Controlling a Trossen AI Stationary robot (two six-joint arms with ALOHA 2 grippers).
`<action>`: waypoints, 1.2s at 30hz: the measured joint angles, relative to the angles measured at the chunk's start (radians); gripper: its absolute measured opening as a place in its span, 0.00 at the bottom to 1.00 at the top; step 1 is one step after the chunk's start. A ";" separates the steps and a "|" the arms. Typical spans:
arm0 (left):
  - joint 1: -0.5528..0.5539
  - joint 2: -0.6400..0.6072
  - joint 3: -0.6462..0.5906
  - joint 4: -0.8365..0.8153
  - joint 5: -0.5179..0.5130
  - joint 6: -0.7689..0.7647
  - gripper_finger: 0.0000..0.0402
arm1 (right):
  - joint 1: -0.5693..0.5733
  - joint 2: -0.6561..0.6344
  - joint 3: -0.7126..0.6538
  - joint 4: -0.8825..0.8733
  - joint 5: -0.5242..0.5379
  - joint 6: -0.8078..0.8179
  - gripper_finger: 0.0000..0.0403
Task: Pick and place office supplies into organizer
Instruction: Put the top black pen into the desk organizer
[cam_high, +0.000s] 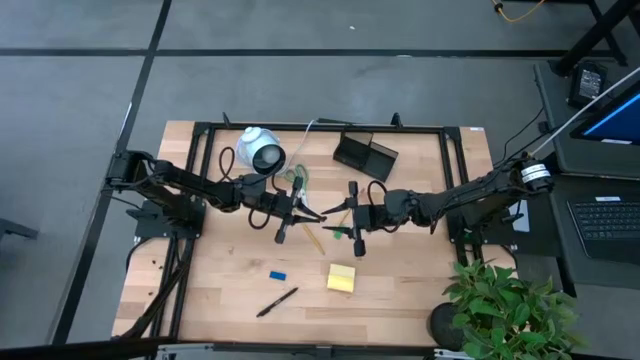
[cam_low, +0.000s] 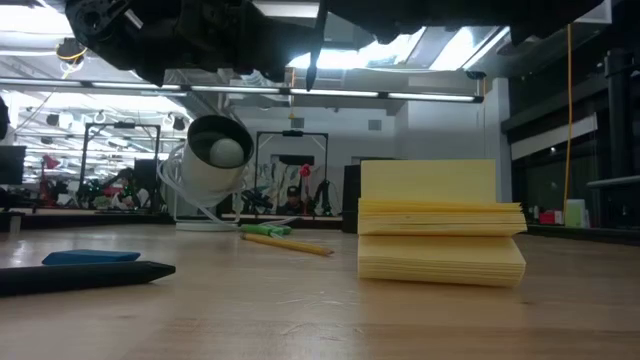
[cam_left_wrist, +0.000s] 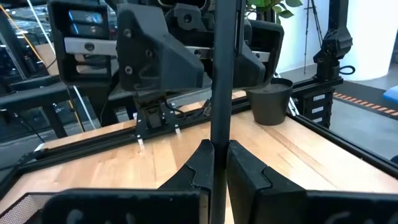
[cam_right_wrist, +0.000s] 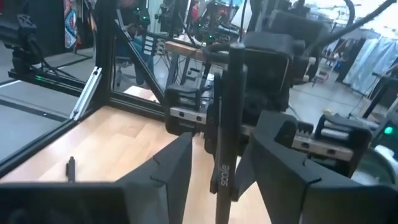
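My right gripper grabs the black pen's body near the lettering (cam_right_wrist: 224, 174) next, to put the pen into the organizer.
My left gripper (cam_left_wrist: 219, 152) (cam_high: 312, 213) is over the table's middle, shut on a black pen (cam_left_wrist: 222, 74) that stands upright. My right gripper (cam_right_wrist: 221, 149) (cam_high: 335, 218) faces it, open, with one finger on each side of the same pen (cam_right_wrist: 229, 106); I see no touch. The low view shows the pen's lower end (cam_low: 312, 55) hanging clear above the table. The black organizer (cam_high: 365, 155) sits at the far side. A yellow sticky pad (cam_high: 341, 278), a blue eraser (cam_high: 278, 274), a second black pen (cam_high: 277, 301), pencils (cam_high: 312, 236) and green scissors (cam_high: 298, 180) lie on the table. My left gripper pinches the pen's barrel (cam_left_wrist: 217, 134) between its two fingers (cam_left_wrist: 200, 165). The fingers come level from the table's left and lie across the pen. The pen stands upright and is lifted clear of the table.
A white round device (cam_high: 260, 150) (cam_low: 215, 155) with a cable stands left of the organizer. A potted plant (cam_high: 500, 310) sits at the near right corner. The sticky pad (cam_low: 440, 220) and eraser (cam_low: 90, 257) lie near the near edge, with bare wood around them.
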 joint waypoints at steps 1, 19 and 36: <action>0.000 0.000 0.000 0.000 0.000 0.000 0.04 | 0.000 0.000 0.000 0.001 0.000 0.000 0.41; 0.000 0.000 0.000 0.022 -0.001 0.003 0.04 | -0.022 0.035 0.000 0.059 -0.003 0.044 0.41; 0.000 0.000 0.000 0.027 -0.037 0.002 0.04 | -0.033 0.035 0.000 0.058 -0.019 0.042 0.10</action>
